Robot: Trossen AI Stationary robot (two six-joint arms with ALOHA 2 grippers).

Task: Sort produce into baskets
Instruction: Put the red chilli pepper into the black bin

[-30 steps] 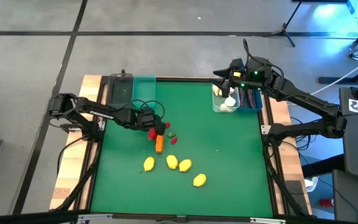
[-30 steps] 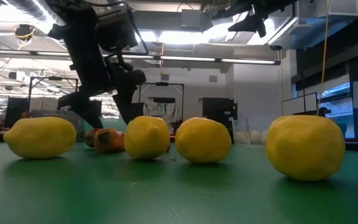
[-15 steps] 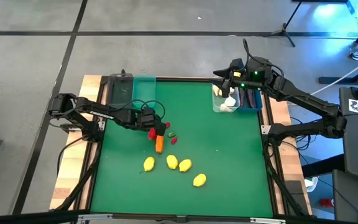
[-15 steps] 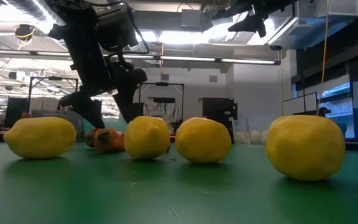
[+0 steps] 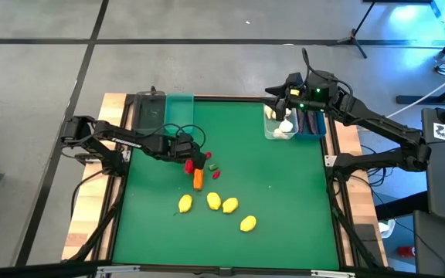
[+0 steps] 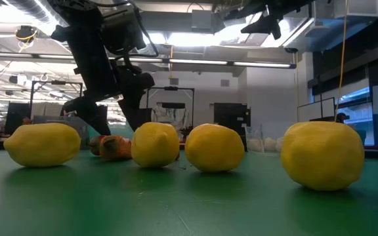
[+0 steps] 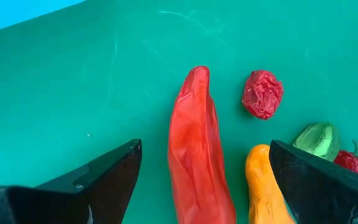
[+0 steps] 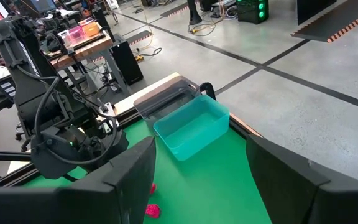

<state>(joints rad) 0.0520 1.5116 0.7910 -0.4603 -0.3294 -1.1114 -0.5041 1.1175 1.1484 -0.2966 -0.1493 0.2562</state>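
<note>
My left gripper grabs the pepper by its thick middle next, to sort the red pepper into the dark bin.
My left gripper is open low over the green mat. In the left wrist view its fingers stand on either side of the red pepper and the orange carrot without touching them. A red berry and a green piece lie just beyond. Several yellow lemons lie toward the near edge. My right gripper is open and empty above the clear bin that holds white garlic, next to the blue bin. The teal bin and the dark bin stand at the far left.
In the low view the lemons sit in a row close to the camera, with the carrot behind them. The mat's far right part, in front of the clear and blue bins, is bare green. The right wrist view shows the teal bin and the left arm beyond it.
</note>
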